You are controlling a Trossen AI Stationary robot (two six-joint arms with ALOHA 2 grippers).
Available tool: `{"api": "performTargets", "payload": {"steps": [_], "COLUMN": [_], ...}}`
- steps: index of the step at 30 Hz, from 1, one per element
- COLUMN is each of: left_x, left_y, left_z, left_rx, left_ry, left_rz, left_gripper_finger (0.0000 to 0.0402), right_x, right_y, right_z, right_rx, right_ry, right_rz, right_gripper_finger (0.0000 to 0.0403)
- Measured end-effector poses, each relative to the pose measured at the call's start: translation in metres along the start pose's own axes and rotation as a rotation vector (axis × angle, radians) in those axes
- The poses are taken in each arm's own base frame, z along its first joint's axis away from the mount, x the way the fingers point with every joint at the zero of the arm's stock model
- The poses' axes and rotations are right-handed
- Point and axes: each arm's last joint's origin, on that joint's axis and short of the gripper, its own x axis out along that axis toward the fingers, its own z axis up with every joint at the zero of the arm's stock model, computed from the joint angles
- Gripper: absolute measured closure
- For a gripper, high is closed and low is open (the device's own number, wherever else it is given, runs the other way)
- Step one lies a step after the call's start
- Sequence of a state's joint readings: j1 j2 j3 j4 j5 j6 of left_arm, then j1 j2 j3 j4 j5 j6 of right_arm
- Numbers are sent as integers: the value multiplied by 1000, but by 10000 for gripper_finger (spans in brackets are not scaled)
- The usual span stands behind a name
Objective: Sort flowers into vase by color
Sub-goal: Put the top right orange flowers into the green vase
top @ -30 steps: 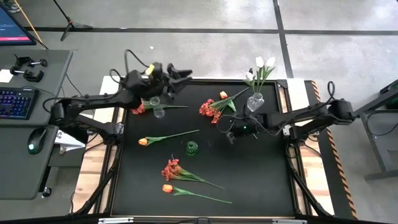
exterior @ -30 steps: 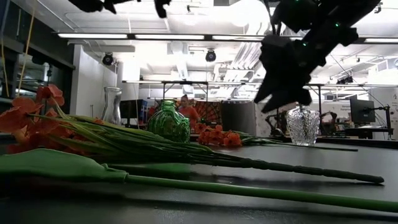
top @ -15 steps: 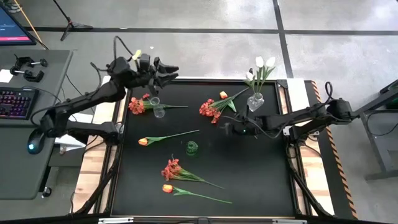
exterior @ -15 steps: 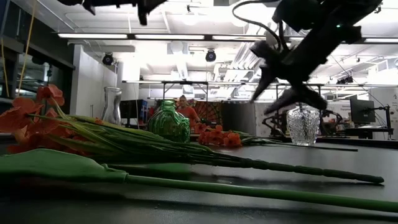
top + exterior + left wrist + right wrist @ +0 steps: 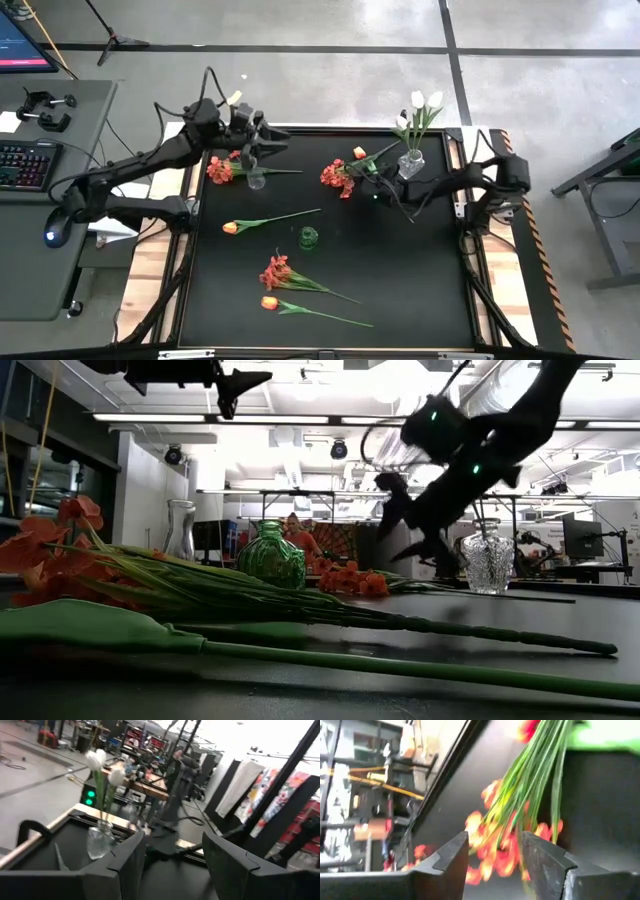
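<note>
My right gripper grabs the cluster flower by its green stems next, so its red-orange blossoms stay free to show in a vase.
My right gripper [image 5: 368, 173] is open and low over the table's far middle, pointing at a red-orange cluster flower [image 5: 335, 177]. In the right wrist view its stems [image 5: 535, 775] and blossoms [image 5: 487, 840] show just beyond the fingers, which hold nothing. An orange tulip [image 5: 358, 153] lies by it. My left gripper [image 5: 265, 138] hangs open and level, high above a small clear vase [image 5: 256, 180] at the far left. White tulips [image 5: 424, 101] stand in a clear vase [image 5: 410, 163]. Other flowers lie flat on the table: a red cluster [image 5: 220, 168], an orange tulip [image 5: 232, 227], another cluster [image 5: 275, 272] and a tulip [image 5: 268, 302].
A small green vase [image 5: 308, 238] stands mid-table, between the loose flowers. The black table top has a raised rim [image 5: 470, 250]. A desk with keyboard and mouse [image 5: 30, 165] stands off the left edge. Bare table lies at the near right.
My right gripper has moved toward the table's far edge and down, to the red-orange cluster, rolling about its own line on the way. My left gripper has swung round above the clear vase and dropped a little. Neither has opened or shut. The flowers lie as before.
</note>
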State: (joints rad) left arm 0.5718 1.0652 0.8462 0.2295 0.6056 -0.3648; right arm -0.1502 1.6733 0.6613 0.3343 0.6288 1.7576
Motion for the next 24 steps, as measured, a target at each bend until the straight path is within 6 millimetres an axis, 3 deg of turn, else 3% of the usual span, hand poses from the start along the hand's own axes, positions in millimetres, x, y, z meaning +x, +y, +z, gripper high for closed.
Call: {"api": "performTargets", "payload": {"steps": [7, 15, 24], "left_x": [-5, -18, -32], "left_y": [-4, -15, -15], "left_z": [-1, 9, 16], "left_rx": [-59, 80, 83], "left_ry": [-54, -112, -145], "left_rz": [-6, -18, 21], "left_gripper_finger": [218, 218, 218], "right_x": [16, 29, 41], "right_y": [-9, -12, -14], "right_z": [11, 34, 55], "right_rx": [50, 26, 42], "right_ry": [4, 13, -13], "right_rz": [-71, -151, -182], "right_gripper_finger": [251, 269, 270]}}
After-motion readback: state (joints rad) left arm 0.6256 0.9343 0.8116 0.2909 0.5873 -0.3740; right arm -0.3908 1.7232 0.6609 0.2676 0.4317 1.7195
